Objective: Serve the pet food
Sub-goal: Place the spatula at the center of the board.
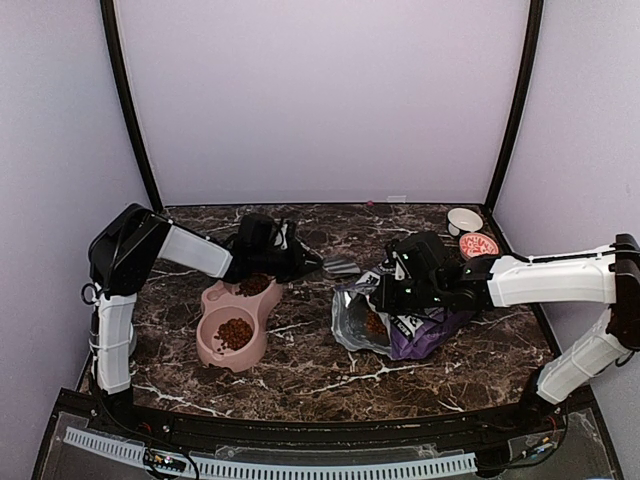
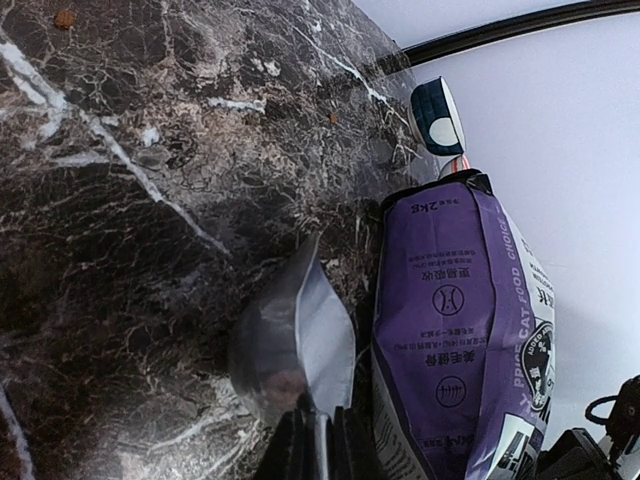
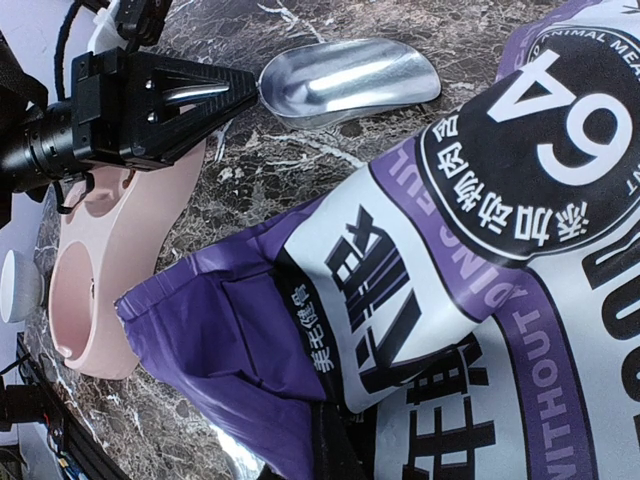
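Note:
The empty scoop is low over flat, bare marble beside the bag and would land there, so it is now time for my left gripper to release it.
My left gripper (image 1: 312,264) is shut on the handle of a metal scoop (image 1: 341,267), held low over the table between the pink double bowl (image 1: 213,350) and the bag. The scoop (image 3: 350,75) looks empty in the right wrist view. Pet food lies in both bowl compartments, far (image 1: 254,285) and near (image 1: 235,332), and shows inside the bag's open mouth (image 1: 375,322). My right gripper (image 1: 383,292) is shut on the edge of the purple-and-white bag (image 1: 425,330), which lies on its side. The left wrist view shows the scoop (image 2: 300,340) beside the bag (image 2: 450,330).
A small white bowl (image 1: 464,220) and a red patterned dish (image 1: 479,244) stand at the back right, behind the bag. A stray pellet (image 2: 65,18) lies on the marble table. Walls close in the back and both sides.

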### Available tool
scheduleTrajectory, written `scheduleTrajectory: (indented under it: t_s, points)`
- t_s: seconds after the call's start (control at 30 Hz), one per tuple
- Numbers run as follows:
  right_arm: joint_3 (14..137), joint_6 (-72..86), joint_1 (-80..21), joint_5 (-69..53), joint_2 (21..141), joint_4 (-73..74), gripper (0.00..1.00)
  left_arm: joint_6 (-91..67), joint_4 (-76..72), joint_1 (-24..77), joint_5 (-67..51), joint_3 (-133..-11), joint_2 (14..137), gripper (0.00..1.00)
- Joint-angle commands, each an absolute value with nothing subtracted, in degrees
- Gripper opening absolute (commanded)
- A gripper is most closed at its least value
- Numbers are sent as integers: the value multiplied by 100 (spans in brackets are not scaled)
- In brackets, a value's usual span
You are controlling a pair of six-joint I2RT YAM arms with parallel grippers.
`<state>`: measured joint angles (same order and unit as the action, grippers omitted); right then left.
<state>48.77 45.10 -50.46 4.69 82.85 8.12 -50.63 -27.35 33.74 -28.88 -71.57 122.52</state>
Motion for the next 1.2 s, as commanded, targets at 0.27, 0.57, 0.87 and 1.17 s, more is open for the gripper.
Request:
scheduleTrajectory:
  t_s: [0.27, 0.57, 0.87, 1.17]
  points:
    - [4733, 4543, -4925, 690, 8178, 1151, 0, -5016, -3089, 3490, -2747, -6803, 12292, 34]
    - [4710, 4574, -4922, 738, 8114, 1175, 0, -4611, -2567, 3775, -2395, -6809, 12079, 54]
    - [4715, 4588, -4924, 747, 8090, 1169, 0, -4136, -1713, 3968, -1828, -6812, 11751, 64]
    - [4622, 4653, -4923, 789, 7932, 1214, 0, -4048, -1166, 4248, -1473, -6711, 11505, 70]
